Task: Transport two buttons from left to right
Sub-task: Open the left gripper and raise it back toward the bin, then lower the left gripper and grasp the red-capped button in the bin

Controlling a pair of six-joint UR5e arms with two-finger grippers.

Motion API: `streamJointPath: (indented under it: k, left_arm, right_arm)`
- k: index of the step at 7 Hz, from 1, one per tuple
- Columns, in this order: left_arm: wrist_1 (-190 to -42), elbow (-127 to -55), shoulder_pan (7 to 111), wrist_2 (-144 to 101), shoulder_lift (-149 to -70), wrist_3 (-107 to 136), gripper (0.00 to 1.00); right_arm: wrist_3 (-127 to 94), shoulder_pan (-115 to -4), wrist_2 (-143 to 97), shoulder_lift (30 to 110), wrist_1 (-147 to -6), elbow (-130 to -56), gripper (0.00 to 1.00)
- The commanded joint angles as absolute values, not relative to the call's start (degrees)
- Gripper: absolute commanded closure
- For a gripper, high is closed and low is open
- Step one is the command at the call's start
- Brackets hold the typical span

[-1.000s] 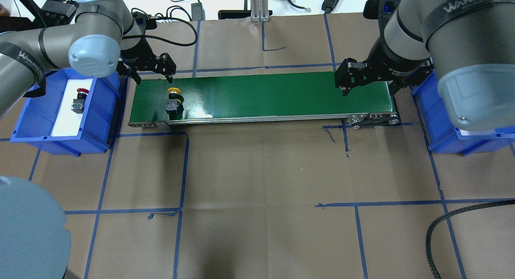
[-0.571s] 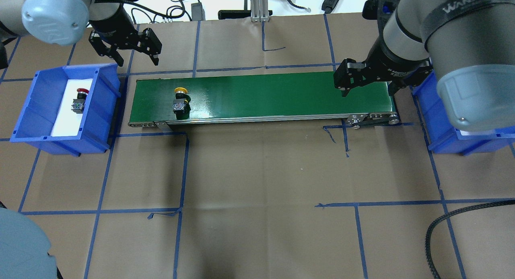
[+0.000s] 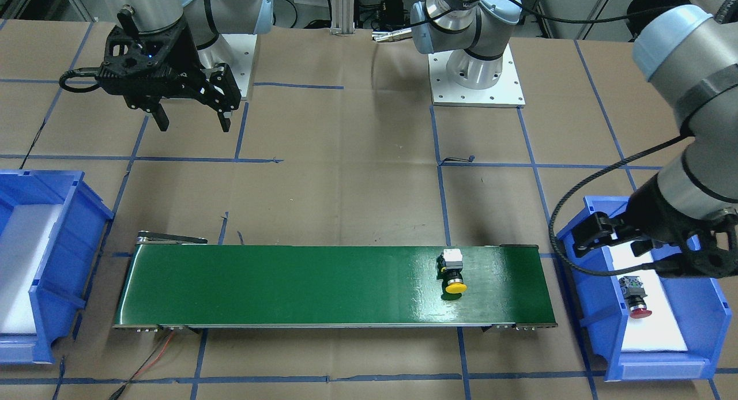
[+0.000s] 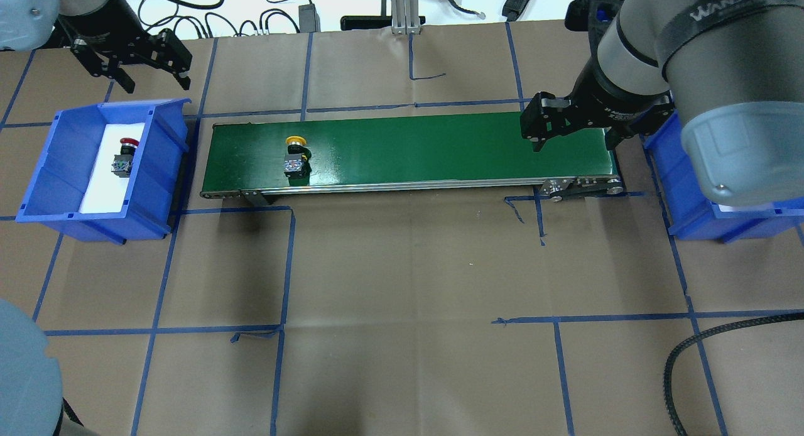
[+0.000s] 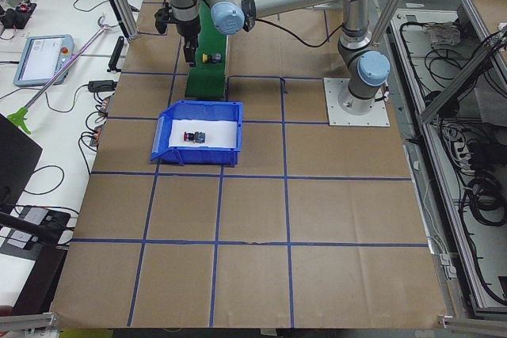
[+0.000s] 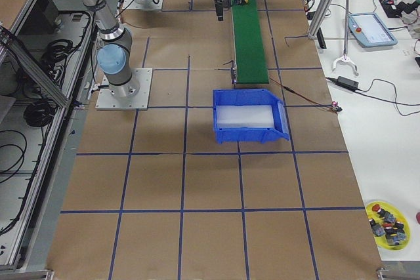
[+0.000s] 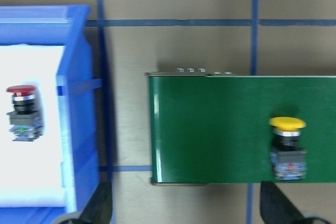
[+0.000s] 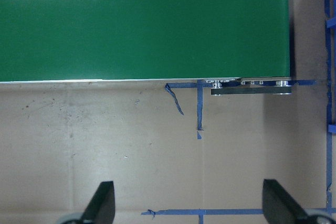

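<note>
The red-capped button has to go onto the green conveyor belt (image 3: 332, 286), so my left gripper should grab its gray body (image 3: 631, 290).
The yellow button (image 4: 295, 154) lies on its side on the left part of the green conveyor belt (image 4: 440, 147); it also shows in the front view (image 3: 453, 273) and the left wrist view (image 7: 287, 148). The red button (image 4: 123, 156) lies on white foam in the left blue bin (image 4: 47, 172), and shows in the left wrist view (image 7: 22, 112). My left gripper (image 4: 157, 83) is open and empty, high over the bin's far right corner. My right gripper (image 4: 575, 142) is open and empty above the belt's right end, and shows in the front view (image 3: 194, 123).
A second blue bin (image 4: 688, 197) with white foam stands beyond the belt's right end, partly hidden by my right arm. Cables and power bricks lie along the far table edge. A black cable (image 4: 681, 354) curls at the front right. Blue tape lines cross the brown paper.
The left gripper has moved left and back, away from the belt to the bin's far corner. The yellow button has travelled a little right along the belt. The right arm has not moved.
</note>
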State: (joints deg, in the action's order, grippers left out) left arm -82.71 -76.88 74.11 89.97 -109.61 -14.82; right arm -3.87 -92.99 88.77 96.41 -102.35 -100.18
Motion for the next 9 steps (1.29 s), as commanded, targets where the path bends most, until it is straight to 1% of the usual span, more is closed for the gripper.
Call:
streamJointPath:
  k: [1, 3, 5, 6, 7, 9]
  left_arm:
    - [-82.4, -76.8, 66.5, 90.1, -110.5, -23.7, 0.0]
    - [-81.6, -76.8, 61.0, 89.7, -113.0, -29.8, 0.0]
    - [-74.6, -78.6, 60.6, 89.6, -116.1, -30.9, 0.0]
    - [-74.1, -78.8, 60.6, 89.6, -117.3, -30.9, 0.01]
    - [-71.0, -80.4, 60.6, 89.6, -117.9, -30.9, 0.01]
    - [-61.6, -86.3, 60.6, 89.7, -119.8, -30.9, 0.01]
  right_arm:
    - [-3.9, -93.0, 88.8, 96.4, -102.3, -100.3, 0.0]
    - [-3.9, -93.0, 88.8, 96.4, -102.1, -100.4, 0.0]
    - [-3.9, -93.1, 88.8, 96.4, -102.1, -100.3, 0.0]
    - [-4.0, -93.1, 88.8, 96.4, -102.1, -100.3, 0.0]
    - [-4.0, -93.1, 88.8, 96.4, -102.2, -100.3, 0.0]
    - [-4.0, -93.2, 88.7, 96.4, -102.4, -100.1, 0.0]
